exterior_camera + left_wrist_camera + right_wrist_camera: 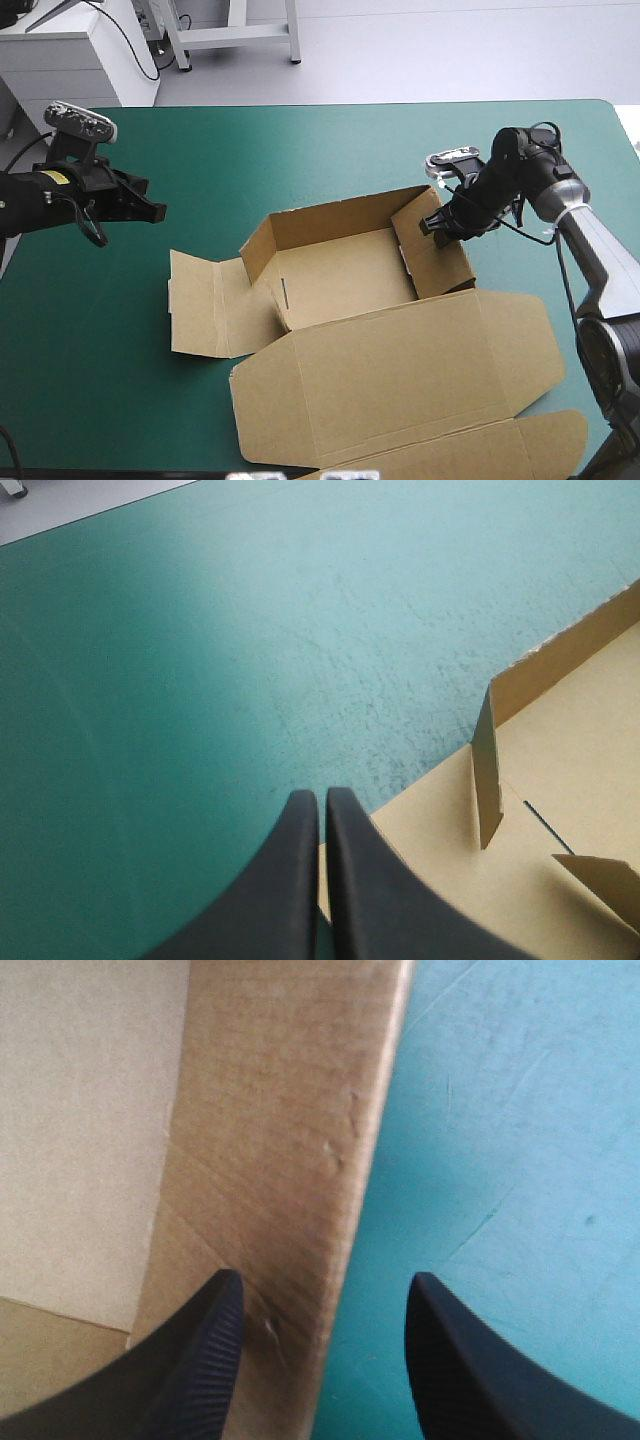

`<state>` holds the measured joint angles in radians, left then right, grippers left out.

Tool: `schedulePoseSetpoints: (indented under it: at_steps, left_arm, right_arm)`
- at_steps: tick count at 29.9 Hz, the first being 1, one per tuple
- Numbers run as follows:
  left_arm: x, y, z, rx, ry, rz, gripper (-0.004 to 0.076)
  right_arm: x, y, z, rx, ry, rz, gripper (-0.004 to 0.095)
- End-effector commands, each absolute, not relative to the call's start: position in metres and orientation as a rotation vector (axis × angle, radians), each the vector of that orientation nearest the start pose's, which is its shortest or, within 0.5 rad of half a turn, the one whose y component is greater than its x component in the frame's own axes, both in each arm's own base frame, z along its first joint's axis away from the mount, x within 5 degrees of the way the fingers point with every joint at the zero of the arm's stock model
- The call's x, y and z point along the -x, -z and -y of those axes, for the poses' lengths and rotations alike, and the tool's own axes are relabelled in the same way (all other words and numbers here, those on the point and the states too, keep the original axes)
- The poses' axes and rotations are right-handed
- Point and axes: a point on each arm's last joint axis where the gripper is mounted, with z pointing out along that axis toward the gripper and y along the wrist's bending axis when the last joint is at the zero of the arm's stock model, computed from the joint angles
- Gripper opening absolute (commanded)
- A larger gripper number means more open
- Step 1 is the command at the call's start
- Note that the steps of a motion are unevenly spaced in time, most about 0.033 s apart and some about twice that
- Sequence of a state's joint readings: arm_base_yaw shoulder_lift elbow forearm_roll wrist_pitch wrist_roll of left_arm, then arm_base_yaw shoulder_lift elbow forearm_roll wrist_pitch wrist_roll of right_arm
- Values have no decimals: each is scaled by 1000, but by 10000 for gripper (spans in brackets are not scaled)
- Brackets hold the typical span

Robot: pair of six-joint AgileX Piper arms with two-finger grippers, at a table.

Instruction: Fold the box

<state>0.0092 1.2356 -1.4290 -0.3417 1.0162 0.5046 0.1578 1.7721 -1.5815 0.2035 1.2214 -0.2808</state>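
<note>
My right gripper grabs the raised side of the box by its top edge next. That grip then holds the box (340, 270) steady for folding.
The brown box (340, 270) lies mid-table as a partly raised tray. Its far wall stands up, its left flap (200, 305) lies flat, and its wide lid (400, 380) is spread toward the front edge. My right gripper (433, 226) is open at the top of the right wall (440, 262). In the right wrist view that wall's edge (300, 1160) runs between the right gripper's (322, 1295) fingers, one inside the box and one outside. My left gripper (156, 211) hovers shut over the cover, left of the box. The left wrist view shows this gripper (322, 798) empty, with the box (570, 770) ahead and to one side.
The teal-green cover (250, 150) shows between the box and the far edge, and under the left arm. The lid's end flap (520, 445) reaches the table's front edge. A white cabinet (80, 50) stands beyond the far left corner.
</note>
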Motion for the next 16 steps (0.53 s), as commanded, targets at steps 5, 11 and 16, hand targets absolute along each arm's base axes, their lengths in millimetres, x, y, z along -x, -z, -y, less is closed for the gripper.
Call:
schedulePoseSetpoints:
  at_steps: [5, 11, 16]
  left_arm:
    - [-238, -455, 25, -456, 160, -2086, 6]
    - [-238, -455, 25, -453, 164, -2090, 6]
    - [-238, -455, 25, -452, 172, -2089, 6]
  right_arm:
    - [-334, -359, -71, 524, -252, -2683, 473]
    - [-334, -356, -77, 528, -310, -2687, 472]
    - [-335, -349, -87, 613, -214, -2703, 472]
